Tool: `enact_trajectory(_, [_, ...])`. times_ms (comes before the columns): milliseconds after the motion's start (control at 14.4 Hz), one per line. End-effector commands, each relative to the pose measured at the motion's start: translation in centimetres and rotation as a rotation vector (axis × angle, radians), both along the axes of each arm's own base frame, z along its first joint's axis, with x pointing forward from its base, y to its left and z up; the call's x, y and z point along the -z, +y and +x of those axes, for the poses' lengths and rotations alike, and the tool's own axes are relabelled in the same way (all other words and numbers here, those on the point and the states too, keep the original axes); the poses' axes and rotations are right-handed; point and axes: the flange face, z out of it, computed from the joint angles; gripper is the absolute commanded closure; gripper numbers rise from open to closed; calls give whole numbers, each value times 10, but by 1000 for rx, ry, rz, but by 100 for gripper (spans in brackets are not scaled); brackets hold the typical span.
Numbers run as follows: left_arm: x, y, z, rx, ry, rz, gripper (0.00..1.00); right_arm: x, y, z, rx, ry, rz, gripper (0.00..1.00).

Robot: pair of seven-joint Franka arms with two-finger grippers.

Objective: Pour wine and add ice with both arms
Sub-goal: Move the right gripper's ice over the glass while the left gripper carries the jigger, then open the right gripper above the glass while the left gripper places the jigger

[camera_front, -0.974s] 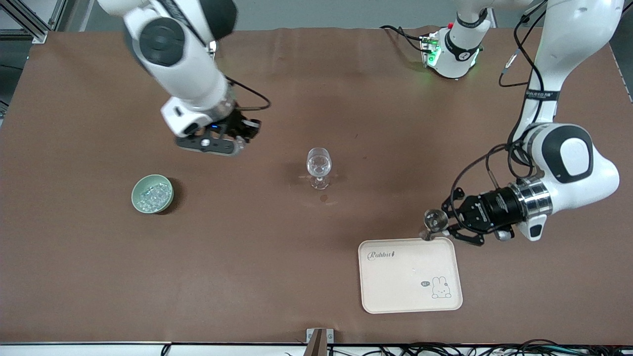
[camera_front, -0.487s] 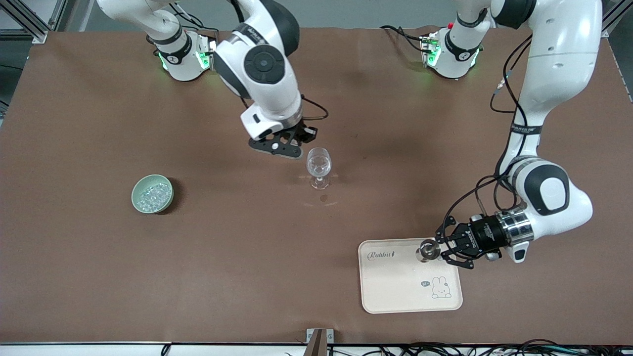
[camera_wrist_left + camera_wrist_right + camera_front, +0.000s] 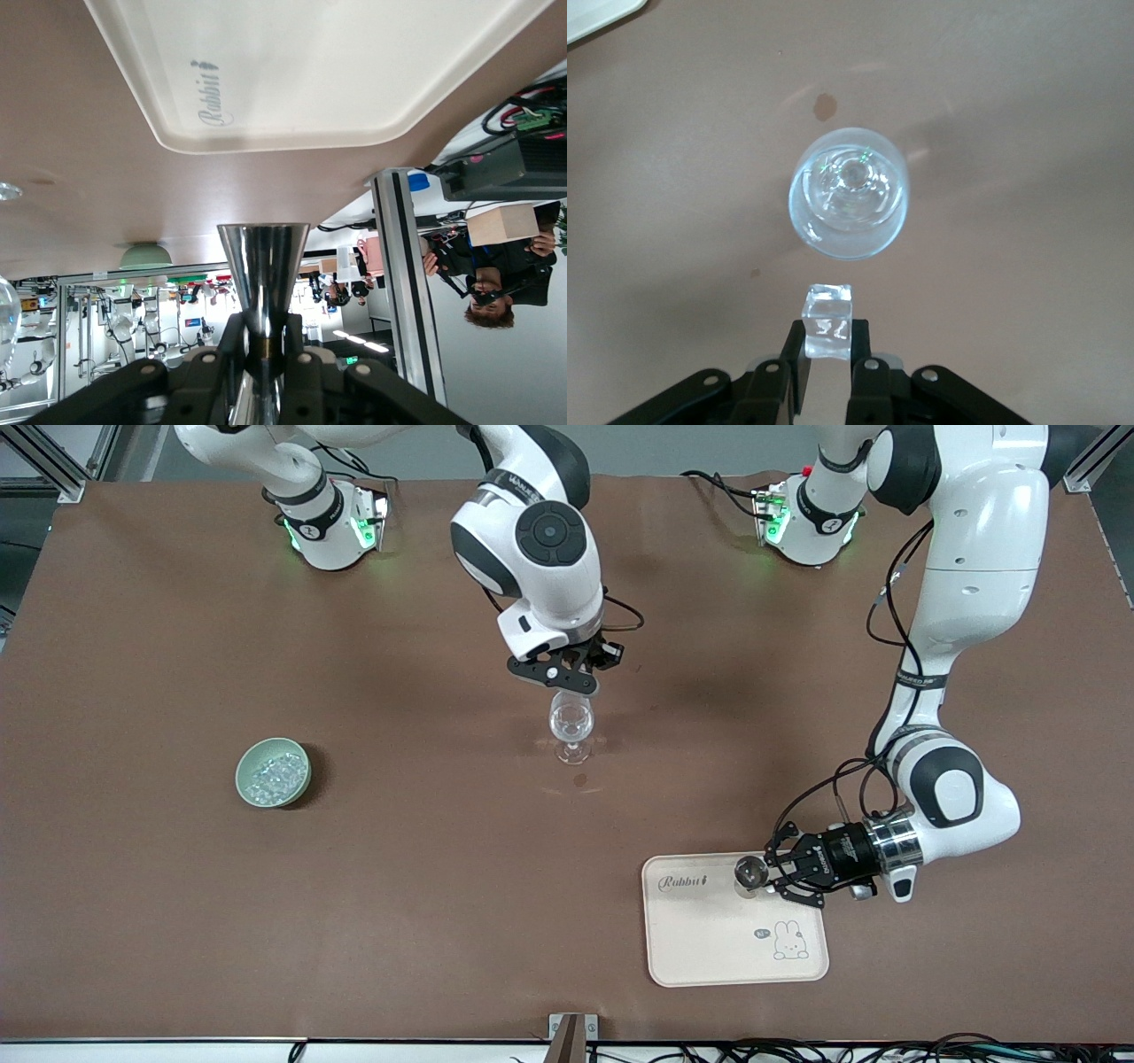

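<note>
The measuring cup stays held in my left gripper for now, as the measuring cup's lower rim is above the cream tray. I should lower my left gripper about 9 cm first, then let go of the measuring cup.
A clear wine glass stands upright mid-table; it looks clear and no wine shows. My right gripper hangs just above its rim, shut on one clear ice cube, with the glass's bowl just ahead of the cube. More ice is heaped in a green bowl toward the right arm's end. My left gripper is shut on the narrow waist of a shiny metal measuring cup, held low over the cream tray near its edge.
The tray carries a "Rabbit" print and a bunny drawing and holds nothing else. A small dark spot marks the brown mat just in front of the glass. Both arm bases stand along the table's back edge.
The right arm swung from near the bowl's end of the table across to the wine glass. The left gripper carried the metal cup from beside the tray's edge to over the tray.
</note>
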Motion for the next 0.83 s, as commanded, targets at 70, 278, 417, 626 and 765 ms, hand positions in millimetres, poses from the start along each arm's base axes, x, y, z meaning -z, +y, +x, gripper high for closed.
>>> enact_trajectory(70, [25, -1, 1, 21, -38, -3, 97, 5, -3, 15, 21, -32, -20, 99])
enact_trajectory(278, [38, 18, 6, -2, -54, 14, 97, 15, -4, 23, 15, -68, -28, 99])
enact_trajectory(417, [47, 29, 12, -42, -49, 2, 97, 22, -3, 25, 14, -71, -32, 99])
enact_trajectory(626, [62, 32, 11, -44, -39, 14, 97, 22, -2, 24, 10, -75, -36, 98])
enact_trajectory(765, [71, 32, 9, -42, -32, 17, 97, 23, -3, 26, 9, -81, -40, 96])
